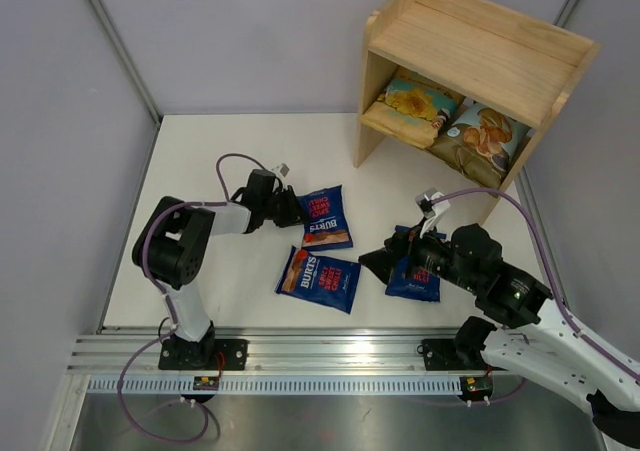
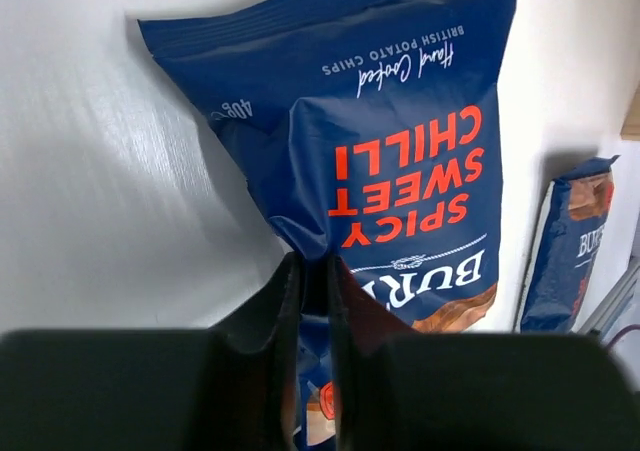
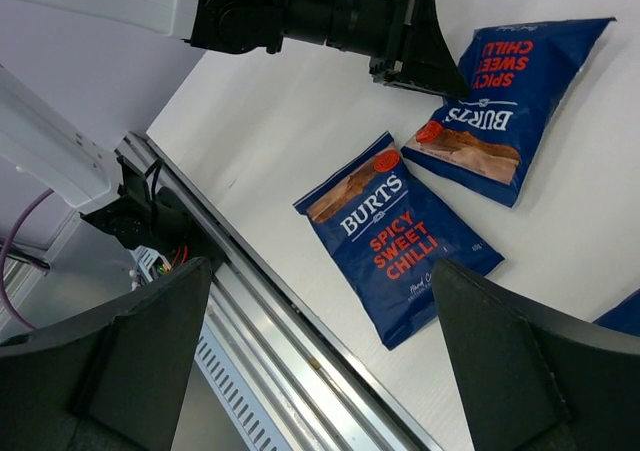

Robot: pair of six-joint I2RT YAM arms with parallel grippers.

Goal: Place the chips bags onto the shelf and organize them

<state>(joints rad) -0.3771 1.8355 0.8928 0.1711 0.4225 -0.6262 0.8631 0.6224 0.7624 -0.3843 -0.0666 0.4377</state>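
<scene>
I will grab the dark blue Burts bag with my right gripper next, by its logo end (image 1: 326, 242) (image 3: 465, 155), so its other end stays free for putting it on the shelf.
Three dark blue Burts bags lie on the white table. My left gripper (image 1: 298, 211) is shut on the edge of the far one (image 1: 327, 217); in the left wrist view the fingers (image 2: 285, 301) pinch that bag (image 2: 400, 141). My right gripper (image 1: 372, 263) is open and empty, above the table between the middle bag (image 1: 320, 279) and the right bag (image 1: 413, 277). In the right wrist view it (image 3: 320, 356) hangs wide open above the middle bag (image 3: 400, 236). The wooden shelf (image 1: 470, 41) holds the tan-yellow bag (image 1: 415, 106) and the light blue bag (image 1: 487, 134) on its lower tier.
The shelf's top tier is bare. A metal rail (image 1: 330, 356) runs along the near table edge, also in the right wrist view (image 3: 290, 341). Grey walls close in the table on the left and at the back. Another blue bag (image 2: 575, 241) shows at the right in the left wrist view.
</scene>
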